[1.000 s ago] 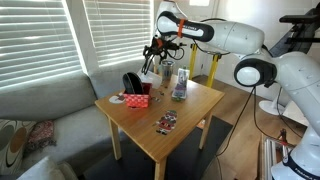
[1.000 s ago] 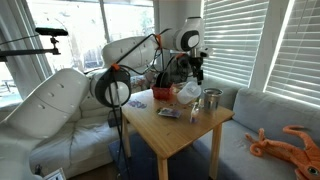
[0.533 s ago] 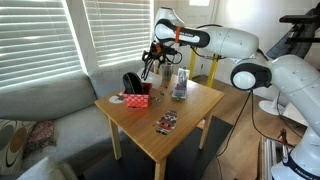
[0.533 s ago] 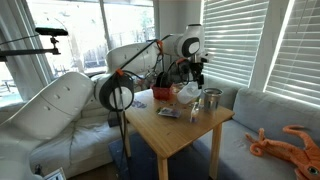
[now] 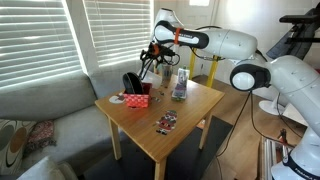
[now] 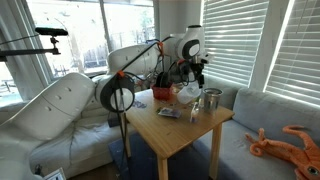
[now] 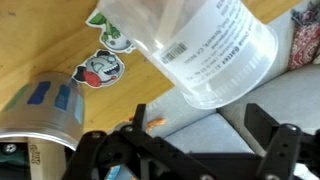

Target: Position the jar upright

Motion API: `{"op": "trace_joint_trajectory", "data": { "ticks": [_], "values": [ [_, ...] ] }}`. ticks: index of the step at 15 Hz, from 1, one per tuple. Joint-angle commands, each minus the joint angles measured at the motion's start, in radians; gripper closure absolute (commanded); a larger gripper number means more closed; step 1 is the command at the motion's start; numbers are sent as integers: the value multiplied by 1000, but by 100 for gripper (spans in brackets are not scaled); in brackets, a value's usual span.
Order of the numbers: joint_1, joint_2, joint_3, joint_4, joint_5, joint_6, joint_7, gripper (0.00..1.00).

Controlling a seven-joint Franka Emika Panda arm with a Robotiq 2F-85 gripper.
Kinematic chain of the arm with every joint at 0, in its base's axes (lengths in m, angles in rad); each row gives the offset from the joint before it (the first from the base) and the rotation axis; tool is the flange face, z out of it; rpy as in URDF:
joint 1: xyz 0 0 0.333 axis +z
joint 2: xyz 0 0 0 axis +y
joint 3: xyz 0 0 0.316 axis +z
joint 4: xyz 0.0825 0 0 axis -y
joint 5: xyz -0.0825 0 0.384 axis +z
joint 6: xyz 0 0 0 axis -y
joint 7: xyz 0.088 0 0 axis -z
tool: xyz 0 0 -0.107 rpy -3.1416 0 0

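I need to grab the standing white container [image 7: 205, 48] by its top edge next, which leaves the rest of it hanging below my fingers to be carried away.
The jar [image 7: 205, 48] is whitish-translucent with a printed label and stands at the far edge of the wooden table. It also shows in both exterior views [image 5: 151, 88] [image 6: 186, 93], beside the red box [image 5: 138, 100]. My gripper [image 7: 200, 128] is open and empty, its two black fingers spread past the jar's end, over the grey sofa cushion behind the table. In both exterior views the gripper [image 5: 150, 57] [image 6: 197, 70] hangs a little above the jar without touching it.
A silver metal cup [image 6: 194, 111] stands nearby. A round black object [image 5: 130, 82] stands upright in the red box. Stickers [image 7: 98, 68] and cards [image 5: 166, 122] lie on the table [image 5: 190, 115]. A sofa flanks the table.
The gripper has moved slightly down and toward the jar. The jar and other objects have not moved.
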Motion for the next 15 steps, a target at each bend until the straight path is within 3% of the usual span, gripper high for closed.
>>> {"op": "trace_joint_trajectory", "data": {
  "ticks": [1, 3, 6, 14, 15],
  "values": [
    [2, 38, 24, 25, 40, 132, 73, 0],
    [10, 48, 27, 16, 30, 160, 92, 0],
    [11, 47, 34, -3, 26, 90, 113, 0],
    [-5, -8, -1, -14, 4, -251, 198, 0],
    [-10, -12, -3, -13, 4, -286, 206, 25]
  ]
}}
